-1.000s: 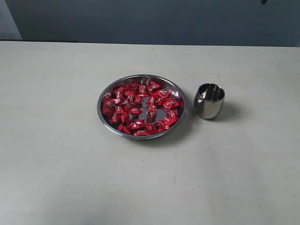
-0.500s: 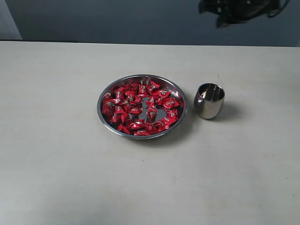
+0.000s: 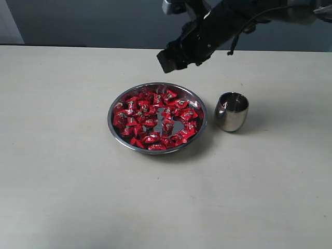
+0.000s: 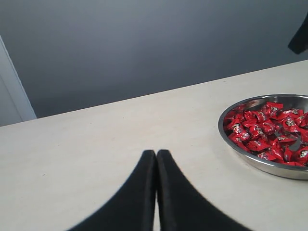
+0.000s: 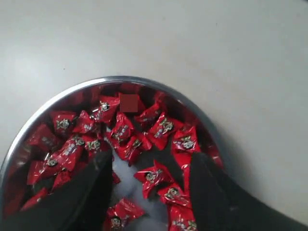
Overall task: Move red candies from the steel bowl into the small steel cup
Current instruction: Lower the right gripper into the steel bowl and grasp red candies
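Note:
My right gripper will next grab the red candy in the bare patch by its wrapped middle (image 3: 167,127), to fill the small steel cup (image 3: 231,111).
The steel bowl (image 3: 116,106) sits mid-table, filled with many red candies (image 3: 150,116), a bare patch of steel near its middle. To its right stands the small steel cup (image 3: 231,111), upright; nothing shows inside it. My right gripper (image 3: 171,61) hangs in the air over the bowl's far rim. In the right wrist view the right gripper (image 5: 150,161) is open above the red candies (image 5: 154,175) and the steel bowl (image 5: 57,98), holding nothing. My left gripper (image 4: 156,153) is shut and empty, out of the exterior view.
The pale tabletop (image 3: 62,181) stretches wide around the bowl and cup. A dark wall (image 3: 93,21) runs behind the table's far edge. The right arm (image 3: 244,15) reaches in from the upper right.
The right arm has come in from the upper right and down to the left; its gripper now hangs over the bowl's far rim. Bowl, candies and cup have not moved.

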You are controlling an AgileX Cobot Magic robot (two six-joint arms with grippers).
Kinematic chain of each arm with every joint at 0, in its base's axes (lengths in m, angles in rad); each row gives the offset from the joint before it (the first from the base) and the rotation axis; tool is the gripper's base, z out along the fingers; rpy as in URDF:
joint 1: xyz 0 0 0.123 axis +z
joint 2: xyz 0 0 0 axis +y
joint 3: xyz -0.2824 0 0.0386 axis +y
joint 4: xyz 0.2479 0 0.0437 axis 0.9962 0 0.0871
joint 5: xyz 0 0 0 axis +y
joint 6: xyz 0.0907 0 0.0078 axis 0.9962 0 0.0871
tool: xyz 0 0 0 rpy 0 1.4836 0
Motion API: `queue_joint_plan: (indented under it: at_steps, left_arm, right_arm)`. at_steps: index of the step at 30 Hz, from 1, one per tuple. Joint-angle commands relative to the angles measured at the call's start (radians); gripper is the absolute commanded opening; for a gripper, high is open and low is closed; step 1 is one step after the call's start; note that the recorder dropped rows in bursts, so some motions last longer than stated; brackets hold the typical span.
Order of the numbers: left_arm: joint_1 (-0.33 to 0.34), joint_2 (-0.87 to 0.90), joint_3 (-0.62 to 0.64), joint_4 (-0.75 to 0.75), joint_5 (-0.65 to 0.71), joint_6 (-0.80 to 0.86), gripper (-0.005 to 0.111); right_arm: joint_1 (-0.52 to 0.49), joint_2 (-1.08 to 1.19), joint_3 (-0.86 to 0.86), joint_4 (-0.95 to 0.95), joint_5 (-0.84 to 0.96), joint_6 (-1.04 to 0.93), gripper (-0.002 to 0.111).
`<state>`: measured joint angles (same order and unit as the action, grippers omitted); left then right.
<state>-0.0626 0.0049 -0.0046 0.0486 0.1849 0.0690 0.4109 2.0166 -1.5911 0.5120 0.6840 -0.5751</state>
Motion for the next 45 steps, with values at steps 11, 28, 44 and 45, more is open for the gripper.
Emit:
queue_joint_plan:
  at_steps: [11, 28, 44, 45]
  left_arm:
    - [0.001, -0.005, 0.005, -0.002, -0.003, -0.002, 0.002]
    - [0.001, -0.005, 0.005, -0.002, -0.005, -0.002, 0.002]
    - [0.001, -0.005, 0.005, -0.002, -0.005, -0.002, 0.002]
    - [0.001, -0.005, 0.005, -0.002, -0.005, -0.002, 0.002]
  right_arm:
    - [0.000, 0.178, 0.001, 0.084, 0.084, -0.008, 0.049]
    - [0.074, 0.178, 0.001, -0.106, 0.073, 0.032, 0.044]
    - [0.091, 0.243, 0.001, -0.115, 0.122, 0.052, 0.043]
    - [0.091, 0.243, 0.001, -0.115, 0.119, 0.052, 0.043]
